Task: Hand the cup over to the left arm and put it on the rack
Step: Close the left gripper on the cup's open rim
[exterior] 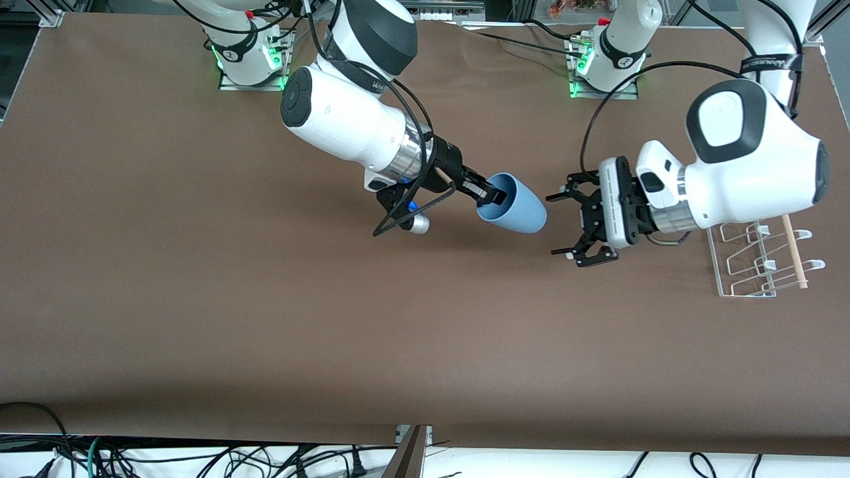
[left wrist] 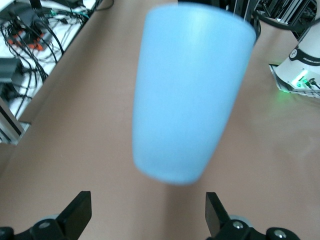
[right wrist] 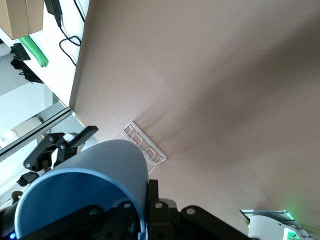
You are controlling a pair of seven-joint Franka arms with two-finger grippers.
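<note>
The light-blue cup's open rim should stay free to go onto the rack (exterior: 757,265), so my left gripper will next grab the cup by its base end (exterior: 532,215).
The light-blue cup (exterior: 514,206) hangs sideways in the air over the middle of the table. My right gripper (exterior: 495,194) is shut on its rim, one finger inside and one outside. The cup fills the lower left of the right wrist view (right wrist: 95,185), at that gripper (right wrist: 147,210). My left gripper (exterior: 558,224) is open and faces the cup's base, a short gap away. In the left wrist view the cup (left wrist: 190,100) hangs ahead of the spread fingers (left wrist: 77,212), touching neither. The rack (exterior: 757,265) stands on the table at the left arm's end, partly under that arm.
A pale wooden dowel (exterior: 793,252) lies across the rack. The rack also shows in the right wrist view (right wrist: 142,142), with the left gripper (right wrist: 55,150) beside it. Both arm bases stand along the table's edge farthest from the front camera.
</note>
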